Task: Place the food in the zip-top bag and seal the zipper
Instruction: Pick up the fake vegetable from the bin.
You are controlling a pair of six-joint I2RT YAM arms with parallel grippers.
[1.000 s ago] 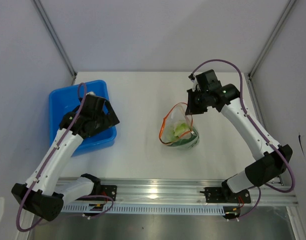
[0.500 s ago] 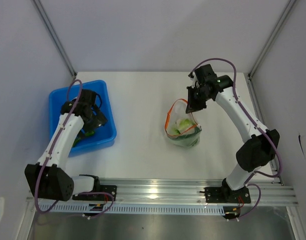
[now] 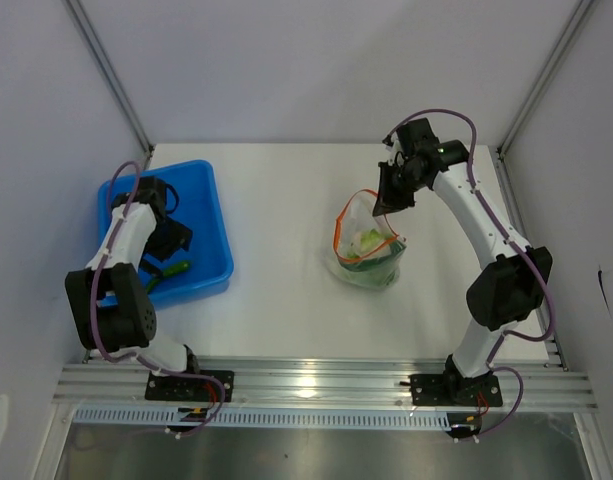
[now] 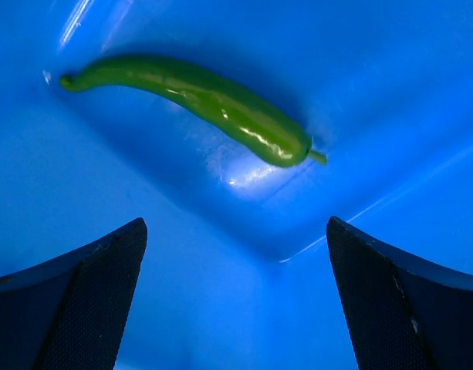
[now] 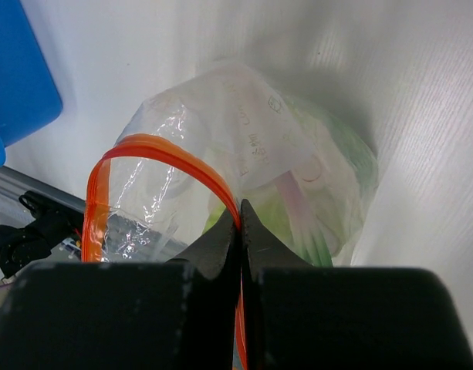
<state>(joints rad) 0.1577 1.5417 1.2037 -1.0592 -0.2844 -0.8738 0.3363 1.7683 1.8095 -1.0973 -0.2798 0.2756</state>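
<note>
My left gripper should hold the green pepper [image 4: 213,104] by its thick end [image 4: 268,138], with its fingers across it. The pepper's thin end then stays free to go into the bag first.
The clear zip-top bag [image 3: 369,250] stands at the table's middle right, mouth open, with pale white-and-green food [image 3: 366,243] inside. My right gripper [image 3: 390,199] is shut on the orange-red zipper [image 3: 338,228] at the mouth's far right side and holds it up. The right wrist view shows the jaws [image 5: 240,210] pinched on the zipper [image 5: 167,151], with the bag [image 5: 248,123] and its food [image 5: 348,166] below. My left gripper [image 3: 169,236] is open and empty inside the blue bin. A green pepper [image 4: 213,104] lies just ahead of it [image 4: 234,227], also seen from above [image 3: 172,270].
The blue plastic bin [image 3: 208,215] stands at the table's left, its floor [image 4: 105,193] filling the left wrist view. An aluminium rail [image 3: 316,380] runs along the near edge. Corner posts stand at the back left and back right.
My left arm swung left from above the bin's right edge down into the bin. My right gripper kept its hold on the zipper and drew the bag a little to the back.
</note>
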